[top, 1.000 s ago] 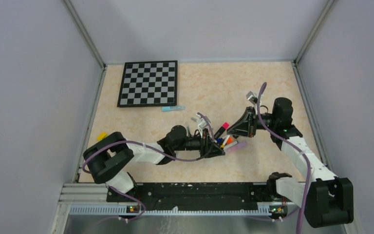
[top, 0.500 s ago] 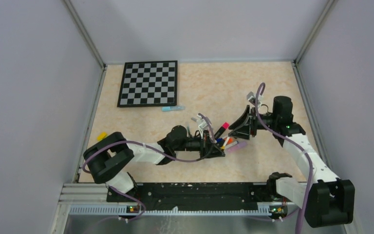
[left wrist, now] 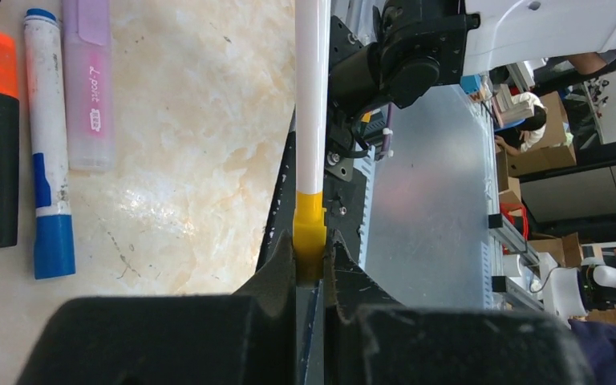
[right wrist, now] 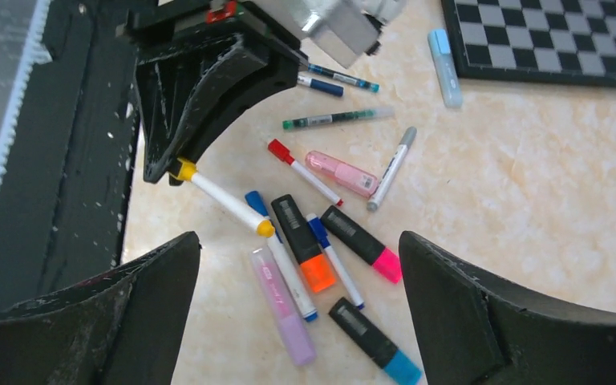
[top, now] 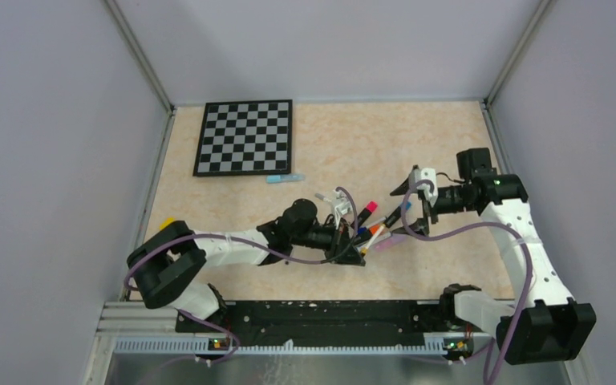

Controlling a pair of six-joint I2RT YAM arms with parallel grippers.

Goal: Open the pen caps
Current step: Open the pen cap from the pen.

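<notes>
Next, my right gripper grabs the pen's white body to open the cap, while my left gripper holds the pen's yellow end.
My left gripper (left wrist: pixel 310 261) is shut on the yellow end of a white pen (left wrist: pixel 310 96). That pen (right wrist: pixel 224 200) slants off the left fingers (right wrist: pixel 164 152) and carries a second yellow tip (right wrist: pixel 265 228). Below it on the table lies a cluster of capped pens (top: pixel 373 228): an orange-capped black marker (right wrist: pixel 305 245), a pink-capped one (right wrist: pixel 361 243), a light-blue-capped one (right wrist: pixel 373 341), a lilac highlighter (right wrist: pixel 282 306) and two blue-capped white pens (right wrist: pixel 333 261). My right gripper (right wrist: pixel 298 237) hangs open above this cluster, holding nothing, and sits just right of the left gripper (top: pixel 351 253).
Further pens lie behind: a red-capped one (right wrist: pixel 303 172), a pink highlighter (right wrist: pixel 342 173), a grey pen (right wrist: pixel 391 168), a green pen (right wrist: pixel 337 119). A light blue highlighter (top: pixel 285 178) lies by the checkerboard (top: pixel 245 136). A yellow block (top: pixel 168 223) sits at the left wall.
My right gripper has gone from shut to wide open and drawn back to the right, away from the left gripper. The left gripper has closed fully on the pen's yellow end.
</notes>
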